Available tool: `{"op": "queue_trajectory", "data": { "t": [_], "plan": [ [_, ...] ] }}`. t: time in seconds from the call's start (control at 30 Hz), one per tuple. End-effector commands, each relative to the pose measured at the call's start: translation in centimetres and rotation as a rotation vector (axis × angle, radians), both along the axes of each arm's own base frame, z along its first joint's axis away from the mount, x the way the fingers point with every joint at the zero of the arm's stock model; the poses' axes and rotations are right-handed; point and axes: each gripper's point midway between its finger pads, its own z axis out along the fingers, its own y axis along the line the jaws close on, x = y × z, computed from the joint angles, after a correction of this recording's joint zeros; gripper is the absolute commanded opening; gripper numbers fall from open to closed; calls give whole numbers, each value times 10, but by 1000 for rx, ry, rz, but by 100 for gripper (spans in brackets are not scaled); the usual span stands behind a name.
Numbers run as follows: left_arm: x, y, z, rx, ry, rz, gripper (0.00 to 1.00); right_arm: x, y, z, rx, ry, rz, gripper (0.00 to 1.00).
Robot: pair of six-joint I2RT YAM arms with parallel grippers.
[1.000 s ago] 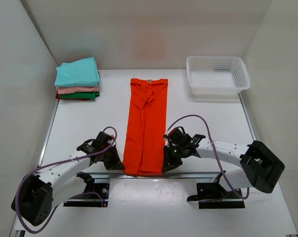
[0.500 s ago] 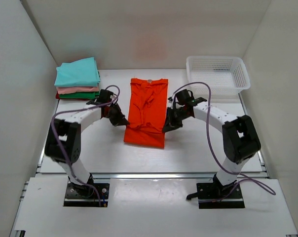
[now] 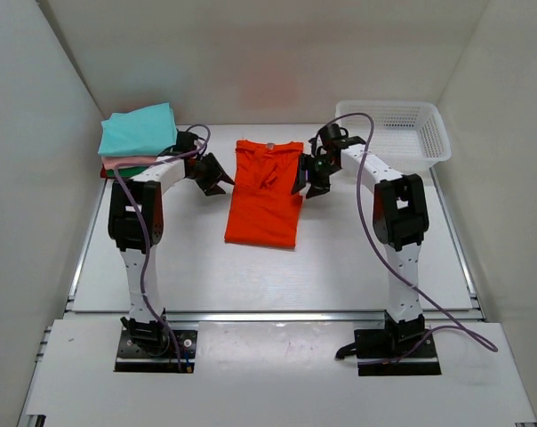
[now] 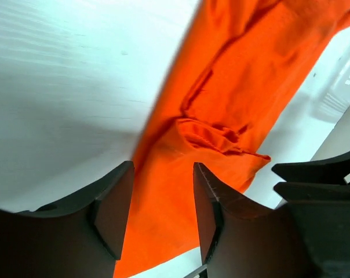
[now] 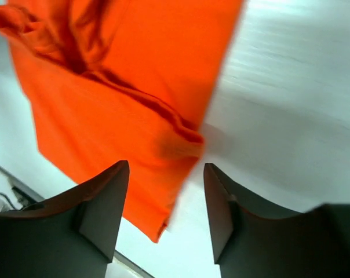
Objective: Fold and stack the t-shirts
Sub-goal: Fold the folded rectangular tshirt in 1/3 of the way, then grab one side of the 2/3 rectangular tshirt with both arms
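My left gripper will next grab the orange-red t-shirt by the corner of its folded end nearest my base, opposite my right gripper. Then the t-shirt can be drawn evenly for folding.
The orange-red t-shirt lies partly folded on the table, its near third doubled over the middle, the collar end still uncovered. It also fills the left wrist view and the right wrist view. My left gripper hovers at the shirt's left edge, open, nothing between its jaws. At the shirt's right edge my right gripper is open too, with cloth below it but not pinched. A stack of folded t-shirts, teal on top, then pink, green and dark red, sits at the back left.
A white mesh basket stands at the back right, just right of the right arm. White walls close in the table on three sides. Both arms stretch far forward over the table.
Both grippers carried the shirt's near hem from the table's front edge toward the far end, folding about a third of the shirt over, then opened and let the cloth go.
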Motion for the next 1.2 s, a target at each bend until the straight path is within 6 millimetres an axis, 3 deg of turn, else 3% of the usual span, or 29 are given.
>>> {"op": "queue_trajectory", "data": {
  "t": [0.0, 0.07, 0.1, 0.13, 0.17, 0.23, 0.3, 0.37, 0.53, 0.87, 1.17],
  "plan": [
    [-7, 11, 15, -45, -2, 11, 57, 1, -14, 19, -76, -32, -47, 53],
    [-22, 13, 19, -64, -4, 9, 55, -24, -11, 15, -79, -12, -55, 54],
    [-38, 17, 15, -57, 16, 14, 55, -27, -6, 18, -62, -33, -58, 54],
    [-53, 15, 7, -51, 48, 9, 55, -47, -6, 14, -58, -6, -67, 54],
    [-59, 13, 13, -42, 27, -5, 55, -62, -8, 2, -52, 30, -90, 53],
    [-90, 11, -1, -18, 75, -23, 54, -89, 4, 9, -30, 1, -77, 52],
    [-106, 6, 1, -5, 67, -44, 55, -115, 9, -7, -22, 30, -83, 52],
    [-118, -1, -2, 19, 59, -63, 55, -127, 13, -8, 5, 34, -99, 51],
    [-132, -5, -12, 82, 72, -82, 54, -135, 25, -18, 88, 80, -106, 51],
    [-159, 25, -22, 189, 123, -23, 57, -134, 29, -38, 117, 130, -132, 49],
    [-170, 1, -25, 151, 113, -29, 57, -157, 27, -45, 98, 184, -164, 47]
  ]
}}
